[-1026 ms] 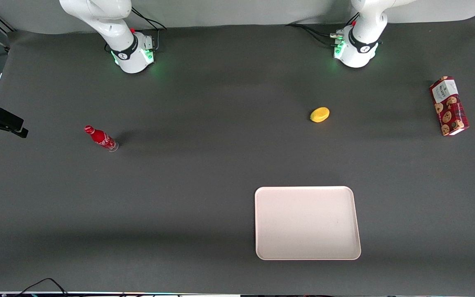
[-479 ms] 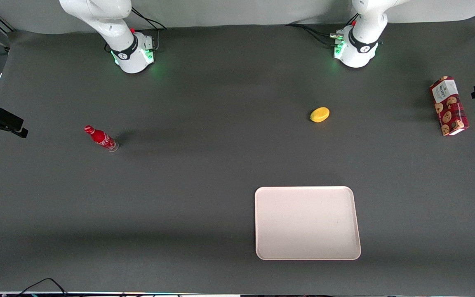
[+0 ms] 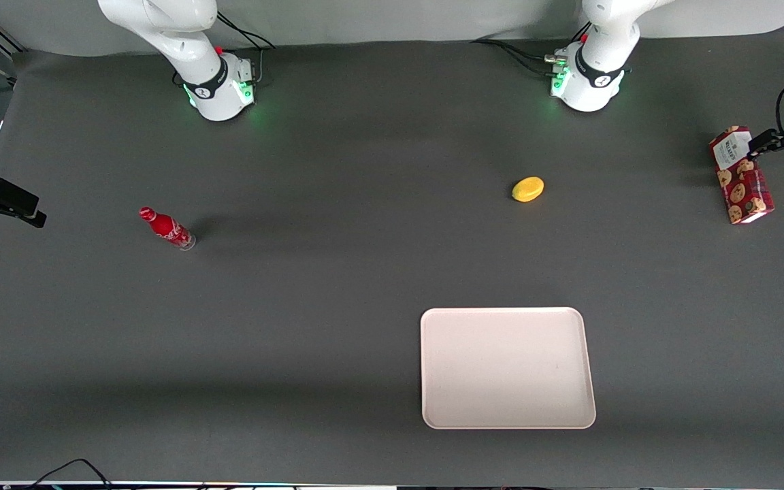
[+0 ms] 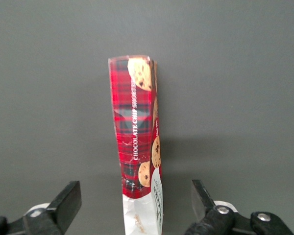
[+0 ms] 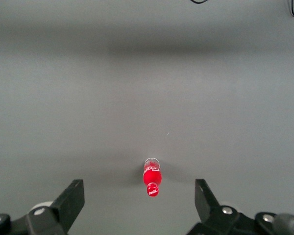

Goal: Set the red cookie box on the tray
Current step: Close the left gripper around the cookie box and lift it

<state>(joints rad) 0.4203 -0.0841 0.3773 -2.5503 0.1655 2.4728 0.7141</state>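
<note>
My left gripper next needs to grab the red cookie box's white label end point(image 3: 730, 148), to set the box on the tray point(image 3: 508, 367).
The red cookie box point(image 3: 742, 184) lies flat on the dark table at the working arm's end, its white label end farther from the front camera. My left gripper point(image 3: 763, 143) hangs just above that label end. In the left wrist view the gripper point(image 4: 134, 196) is open, one finger point(image 4: 68, 196) on each side of the box point(image 4: 134, 122), with a wide gap to the carton and nothing held. The pale pinkish tray point(image 3: 508, 367) lies flat much nearer to the front camera, more toward the table's middle.
A yellow lemon-shaped object point(image 3: 528, 189) sits between the box and the table's middle. A small red soda bottle point(image 3: 167, 229) stands toward the parked arm's end, also seen from the right wrist point(image 5: 152, 177). In the left wrist view the table lies bare on both sides of the box.
My gripper has come in from the working arm's end of the table and now reaches over the box's white label end. The box has not moved.
</note>
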